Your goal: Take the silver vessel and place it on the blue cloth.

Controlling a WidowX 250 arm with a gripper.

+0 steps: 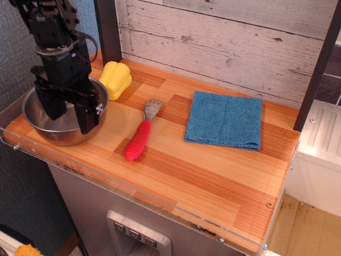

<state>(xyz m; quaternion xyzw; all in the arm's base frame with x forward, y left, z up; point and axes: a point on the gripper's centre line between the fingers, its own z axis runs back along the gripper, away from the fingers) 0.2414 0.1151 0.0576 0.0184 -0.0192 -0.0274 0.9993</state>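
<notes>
My gripper grabs the silver vessel by its rim next, to set it on the blue cloth.
The silver vessel, a shiny round steel bowl, stands at the left end of the wooden counter. My gripper hangs over the bowl with its jaws open: one finger is over the bowl's inside, the other finger is by the bowl's right rim. The gripper hides much of the bowl. The blue cloth lies flat at the back right of the counter, well apart from the bowl.
A yellow toy pepper stands just behind the bowl. A fork with a red ribbed handle lies between bowl and cloth. A dark post rises at the back left, and a clear rail runs along the counter's front edge.
</notes>
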